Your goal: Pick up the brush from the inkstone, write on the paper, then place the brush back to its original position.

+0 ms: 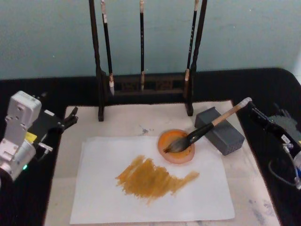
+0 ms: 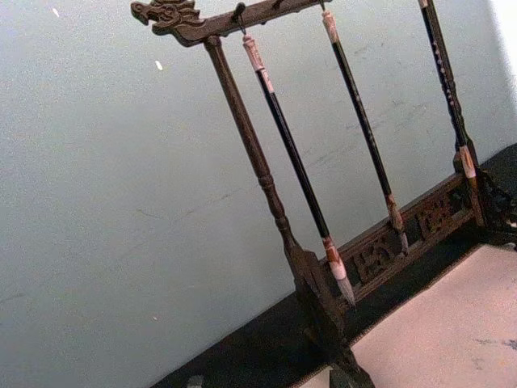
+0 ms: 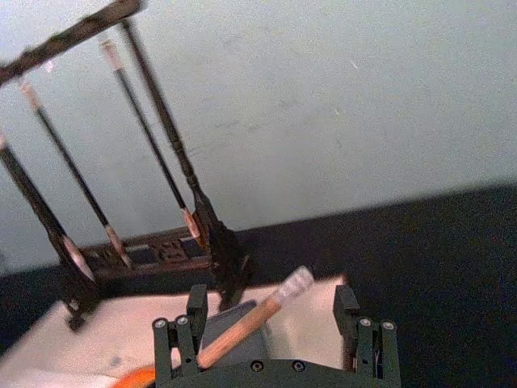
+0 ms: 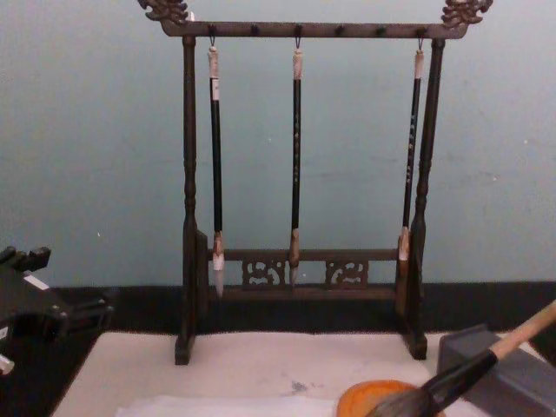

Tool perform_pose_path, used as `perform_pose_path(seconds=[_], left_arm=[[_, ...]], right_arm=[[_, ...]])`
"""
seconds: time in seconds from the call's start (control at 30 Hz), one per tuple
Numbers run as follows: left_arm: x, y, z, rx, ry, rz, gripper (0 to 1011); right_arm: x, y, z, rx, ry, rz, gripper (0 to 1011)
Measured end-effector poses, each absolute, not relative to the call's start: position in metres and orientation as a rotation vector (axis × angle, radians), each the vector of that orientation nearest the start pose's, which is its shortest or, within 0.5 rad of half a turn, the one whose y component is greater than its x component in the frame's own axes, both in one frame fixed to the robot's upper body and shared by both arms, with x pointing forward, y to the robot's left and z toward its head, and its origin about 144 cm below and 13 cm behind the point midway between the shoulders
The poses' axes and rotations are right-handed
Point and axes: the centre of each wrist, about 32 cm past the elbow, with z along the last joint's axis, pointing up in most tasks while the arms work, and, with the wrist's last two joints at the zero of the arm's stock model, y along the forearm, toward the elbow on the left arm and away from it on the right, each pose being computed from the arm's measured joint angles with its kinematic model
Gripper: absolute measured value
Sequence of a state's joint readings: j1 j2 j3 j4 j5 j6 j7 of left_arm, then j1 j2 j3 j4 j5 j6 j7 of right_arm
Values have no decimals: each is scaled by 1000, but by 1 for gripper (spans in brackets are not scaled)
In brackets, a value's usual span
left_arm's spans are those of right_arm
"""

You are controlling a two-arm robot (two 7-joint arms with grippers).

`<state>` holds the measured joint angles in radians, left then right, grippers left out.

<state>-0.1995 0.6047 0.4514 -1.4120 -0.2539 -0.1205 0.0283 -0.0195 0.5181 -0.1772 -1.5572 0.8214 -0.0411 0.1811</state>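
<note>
The right gripper grabs the brush by its handle's top end (image 3: 292, 283) next, which leaves the bristles free to write on the paper.
The brush (image 1: 200, 133) lies tilted, its dark bristles in an orange dish (image 1: 165, 140) and its tan handle propped on the grey block-shaped inkstone (image 1: 228, 136). The white paper (image 1: 103, 197) lies on the mat in front of them and bears a broad ochre smear (image 1: 155, 179). My right gripper (image 1: 257, 114) is at the handle's upper end. In the right wrist view it (image 3: 271, 303) is open, and the handle tip (image 3: 295, 283) lies between its fingers (image 3: 196, 301) without being clamped. My left gripper (image 1: 70, 117) is parked off the mat's left edge.
A dark wooden brush rack (image 1: 143, 84) stands at the back of the cream mat (image 1: 127, 122), with three thin black-handled brushes (image 4: 295, 156) hanging from it. A black cloth (image 1: 263, 84) covers the table around the mat. A teal wall is behind.
</note>
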Motion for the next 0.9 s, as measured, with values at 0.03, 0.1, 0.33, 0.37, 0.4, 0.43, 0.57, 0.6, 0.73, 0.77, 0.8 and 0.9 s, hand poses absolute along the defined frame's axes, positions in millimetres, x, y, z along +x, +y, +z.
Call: perform_pose_path(seconds=[0.03,0.1,0.33,0.37,0.4,0.43,0.57,0.6,0.73,0.77,0.8,0.9], left_arm=[[489,310,1140,304,-285,1248,1010],[489,310,1140,304,-285,1248,1010],[489,310,1140,304,-285,1248,1010],[489,310,1140,304,-285,1248,1010],[489,310,1140,304,-285,1248,1010],[489,310,1140,304,-285,1248,1010],[489,310,1140,305,-285,1248,1010],[489,310,1140,304,-285,1248,1009],[489,310,1140,304,-285,1248,1009],[489,310,1140,304,-285,1248,1010],[489,310,1140,304,-285,1248,1009],[489,310,1140,304,-285,1248,1010]], right_arm=[[447,-328,1142,205,328,-1258,1000],[446,-327,1139,262,422,-1261,1000],[452,-327,1128,385,671,-1243,1000],[455,-327,1126,393,689,-1239,1000],[457,-326,1125,400,706,-1233,1000],[462,-324,1121,412,734,-1221,1000],[475,-320,1116,434,772,-1191,1000],[478,-319,1116,438,774,-1185,1000],[491,-315,1114,457,784,-1164,1000],[493,-315,1114,462,786,-1160,1000],[498,-313,1114,471,788,-1156,1000],[506,-312,1115,489,790,-1151,1000]])
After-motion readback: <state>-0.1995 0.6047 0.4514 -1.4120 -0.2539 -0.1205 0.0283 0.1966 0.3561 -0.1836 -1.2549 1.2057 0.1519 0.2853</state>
